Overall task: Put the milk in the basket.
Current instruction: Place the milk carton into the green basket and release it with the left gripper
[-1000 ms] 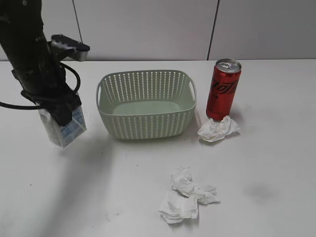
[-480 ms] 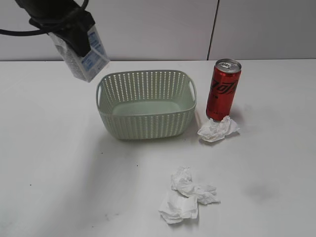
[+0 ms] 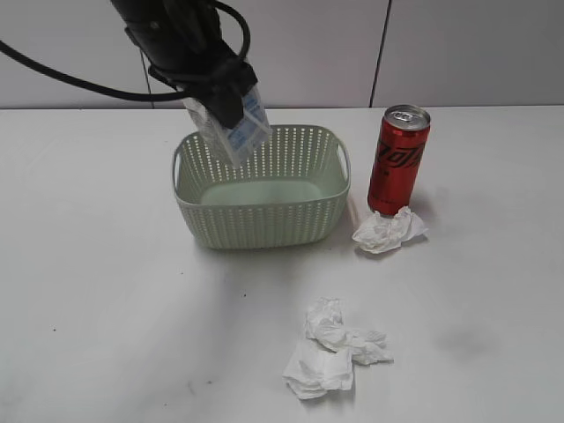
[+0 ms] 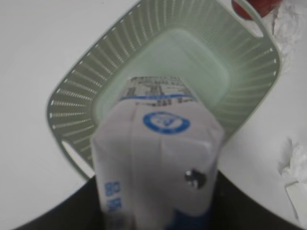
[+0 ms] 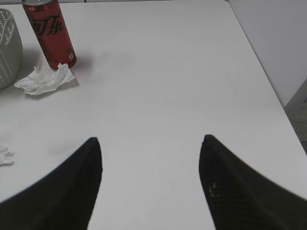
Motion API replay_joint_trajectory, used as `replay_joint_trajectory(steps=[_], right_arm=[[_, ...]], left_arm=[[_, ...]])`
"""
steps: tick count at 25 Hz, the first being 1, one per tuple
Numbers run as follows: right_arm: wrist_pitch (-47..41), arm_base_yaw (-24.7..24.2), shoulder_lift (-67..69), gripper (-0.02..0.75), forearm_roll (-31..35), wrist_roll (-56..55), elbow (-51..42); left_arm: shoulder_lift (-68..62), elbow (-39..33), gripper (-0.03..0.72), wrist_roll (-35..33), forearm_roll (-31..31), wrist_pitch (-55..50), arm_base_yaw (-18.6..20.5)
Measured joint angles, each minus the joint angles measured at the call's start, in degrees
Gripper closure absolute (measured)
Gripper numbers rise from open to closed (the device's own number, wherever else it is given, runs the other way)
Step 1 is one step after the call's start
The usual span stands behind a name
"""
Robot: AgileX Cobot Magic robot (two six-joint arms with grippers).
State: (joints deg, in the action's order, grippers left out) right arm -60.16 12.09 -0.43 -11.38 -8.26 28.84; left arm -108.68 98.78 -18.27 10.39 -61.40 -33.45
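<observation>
The milk's lower end is tilted and hangs high above the basket's bottom, so my left gripper needs to keep holding the milk until it is lower in the basket.
My left gripper is shut on the milk, a white and blue carton, tilted and held in the air over the back left part of the basket. In the left wrist view the milk fills the middle, with the pale green basket below it. The basket's inside looks empty. My right gripper is open and empty above bare table; it does not show in the exterior view.
A tall red soda can stands right of the basket with a crumpled tissue at its foot. Another crumpled tissue lies in front of the basket. The can and tissue also show in the right wrist view.
My left gripper carried the milk up from the table left of the basket, then right and down, to above the basket's back left. The right gripper's earlier state is not shown.
</observation>
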Motion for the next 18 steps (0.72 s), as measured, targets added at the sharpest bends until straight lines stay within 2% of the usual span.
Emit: replay_joint_trajectory(steps=[18], right_arm=[[0.00, 0.00, 0.00, 0.239, 0.00, 0.01, 0.00]], left_arm=[[-13.23, 0.11, 0.371, 0.00, -1.29, 8.59, -0.94]])
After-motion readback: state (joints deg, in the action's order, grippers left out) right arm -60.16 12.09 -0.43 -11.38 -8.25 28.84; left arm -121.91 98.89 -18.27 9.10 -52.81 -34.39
